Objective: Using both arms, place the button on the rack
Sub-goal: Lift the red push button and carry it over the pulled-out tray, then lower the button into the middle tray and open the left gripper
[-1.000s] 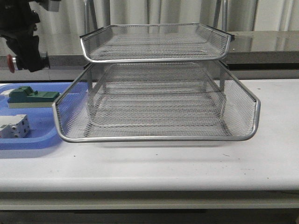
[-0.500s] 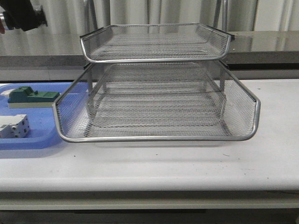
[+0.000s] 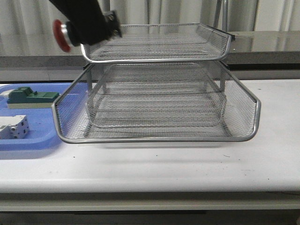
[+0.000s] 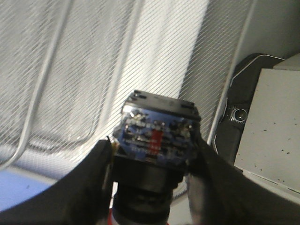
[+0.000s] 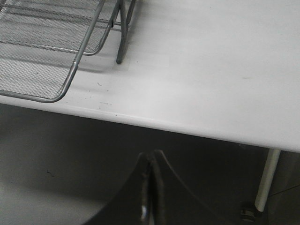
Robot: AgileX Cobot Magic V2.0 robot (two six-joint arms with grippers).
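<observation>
The button hangs high beside the rack's top tray, above the lower tray, so it is too early to let go. My left gripper should first lower the button about 8 cm and move it about 8 cm across, toward the middle of the lower tray.
My left gripper is shut on the button, whose red mushroom head points left, level with the left front corner of the rack's top tray. In the left wrist view the gripper clamps the black body, and the button's blue-and-black contact block faces the mesh. The rack is a silver wire-mesh letter tray in the middle of the table. My right gripper is shut and empty, above the table's front edge, by the rack's corner. It does not show in the front view.
A flat blue tray lies left of the rack with a green-topped block and a white terminal block in it. A grey-brown counter and pale curtains show beyond the rack. A white table leg stands near the right gripper.
My left gripper has risen and swung right with the button, from above the blue tray to the top tray's left corner.
</observation>
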